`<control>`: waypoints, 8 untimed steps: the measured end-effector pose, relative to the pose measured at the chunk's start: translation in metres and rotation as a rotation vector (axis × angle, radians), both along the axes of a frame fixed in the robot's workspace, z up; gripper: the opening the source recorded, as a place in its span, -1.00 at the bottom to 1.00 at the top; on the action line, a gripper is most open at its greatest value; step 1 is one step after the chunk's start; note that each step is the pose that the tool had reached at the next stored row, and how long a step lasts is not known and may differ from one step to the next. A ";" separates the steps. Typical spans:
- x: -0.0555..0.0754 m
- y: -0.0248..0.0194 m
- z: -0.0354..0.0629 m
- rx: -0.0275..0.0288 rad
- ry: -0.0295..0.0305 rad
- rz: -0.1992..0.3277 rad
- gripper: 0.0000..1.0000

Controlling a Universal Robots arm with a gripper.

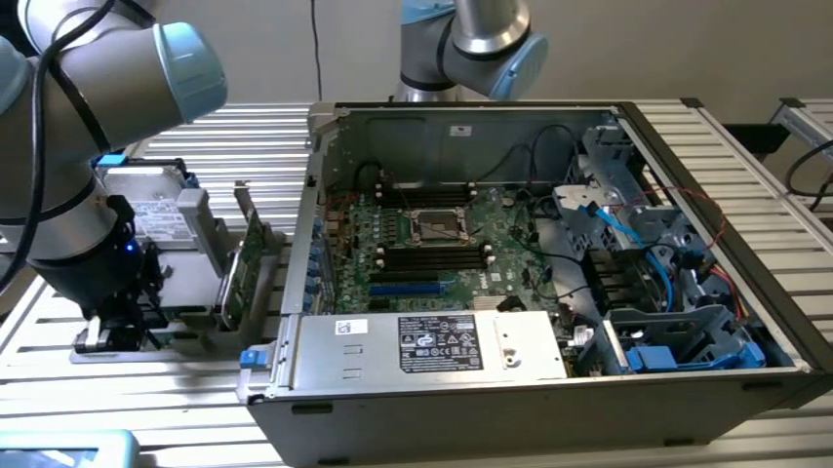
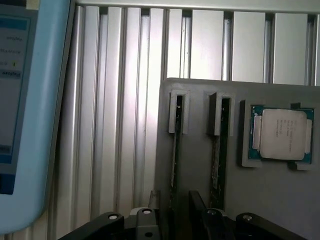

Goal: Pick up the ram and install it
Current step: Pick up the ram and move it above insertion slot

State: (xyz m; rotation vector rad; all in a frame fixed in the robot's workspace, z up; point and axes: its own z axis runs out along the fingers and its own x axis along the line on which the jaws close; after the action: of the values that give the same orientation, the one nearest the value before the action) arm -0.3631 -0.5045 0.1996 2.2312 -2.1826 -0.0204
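The gripper should take the ram by the open middle of its upper edge (image 2: 173, 207) next, because the tray's slotted holder (image 2: 179, 94) surrounds the ram's end, and then the ram can be installed.
The ram (image 2: 174, 150) stands on edge in a slot of a grey holder tray (image 2: 200, 100), a thin green stick seen from above. A second stick (image 2: 216, 155) stands in the neighbouring slot. My gripper (image 2: 175, 217) is open just above the tray, one dark finger (image 2: 154, 207) on each side of the first stick and apart from it. In the exterior view the gripper (image 1: 111, 336) hangs low over the tray (image 1: 182, 283) at that view's left, beside the open computer case (image 1: 521, 273). The motherboard's black memory slots (image 1: 430, 258) lie inside the case.
A square silver processor (image 2: 282, 134) sits in a pocket of the tray. A green expansion card (image 1: 241, 278) stands in the tray, on the side near the case. A light-blue screen device (image 2: 25, 110) lies beside the tray on the slatted aluminium table (image 2: 120, 125). The robot arm's base (image 1: 469, 49) stands behind the case.
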 end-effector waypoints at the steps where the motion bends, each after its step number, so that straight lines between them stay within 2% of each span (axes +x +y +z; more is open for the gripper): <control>1: 0.000 0.0004 -0.0004 0.0003 0.0013 0.000 -0.27; 5: 0.000 0.0007 -0.0005 0.0005 0.0034 0.000 -0.27; 7: 0.000 0.0007 -0.0006 0.0005 0.0041 0.000 -0.44; 8: 0.000 0.0007 -0.0006 0.0005 0.0043 0.000 -0.44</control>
State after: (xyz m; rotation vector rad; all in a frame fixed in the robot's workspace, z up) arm -0.3632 -0.5037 0.1991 2.2292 -2.1807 -0.0258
